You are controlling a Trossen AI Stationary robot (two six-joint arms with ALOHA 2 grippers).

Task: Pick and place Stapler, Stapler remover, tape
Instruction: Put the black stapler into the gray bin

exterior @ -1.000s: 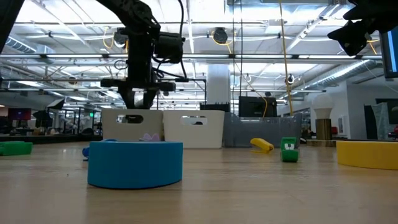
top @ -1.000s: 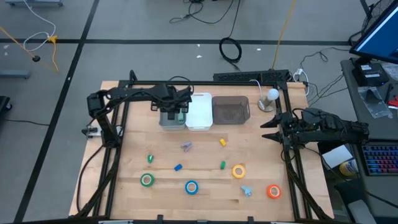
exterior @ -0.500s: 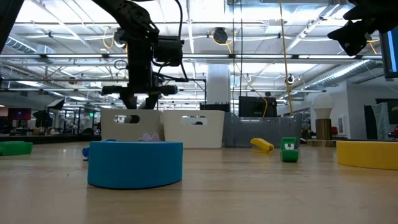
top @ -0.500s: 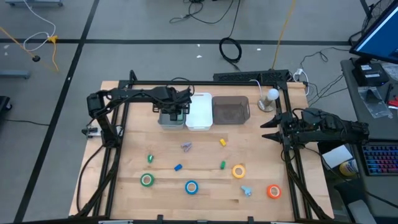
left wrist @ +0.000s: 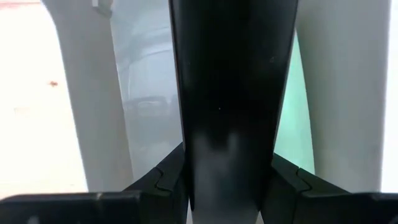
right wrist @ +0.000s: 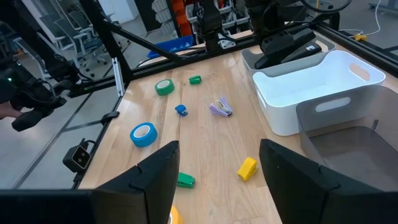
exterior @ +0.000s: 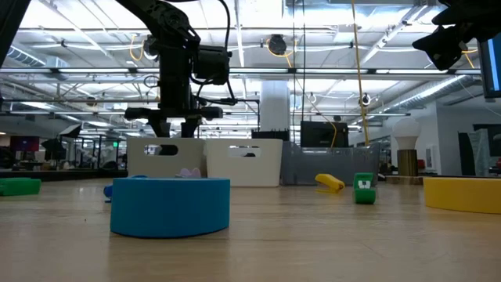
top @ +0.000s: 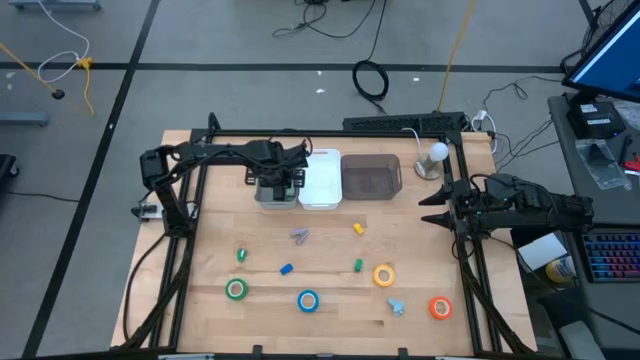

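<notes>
The robot's left gripper holds the black stapler (left wrist: 230, 106) between the sides of the grey bin (left wrist: 149, 93), so the stapler would rest in the bin if the left gripper opened now.
My left gripper (top: 278, 180) reaches into the grey bin (top: 262, 196) at the table's far side, shut on a black stapler (left wrist: 230, 93). Something green (left wrist: 292, 99) lies inside that bin. The tape rolls lie flat near the table's near edge: green (top: 236, 290), blue (top: 308, 300), yellow (top: 384, 275) and orange (top: 440, 307). A purple stapler remover (top: 300, 236) lies mid-table and a pale blue one (top: 397, 307) lies between the blue and orange rolls. My right gripper (top: 428, 208) waits open at the table's right edge, touching nothing. My left gripper pinches the black stapler between its two fingers (left wrist: 158, 177), which lie across the long body, one on each side (left wrist: 194, 163). It comes from above, pointing down. The stapler is down inside the grey bin, below its rim (exterior: 164, 142).
A white bin (top: 322, 180) and a dark clear bin (top: 371, 177) stand right of the grey one. Small coloured staplers lie mid-table: yellow (top: 358, 229), blue (top: 286, 269) and two green (top: 241, 256) (top: 358, 265). A lamp (top: 437, 155) stands at the far right corner.
My left gripper has moved down a little into the grey bin, keeping hold of the stapler.
</notes>
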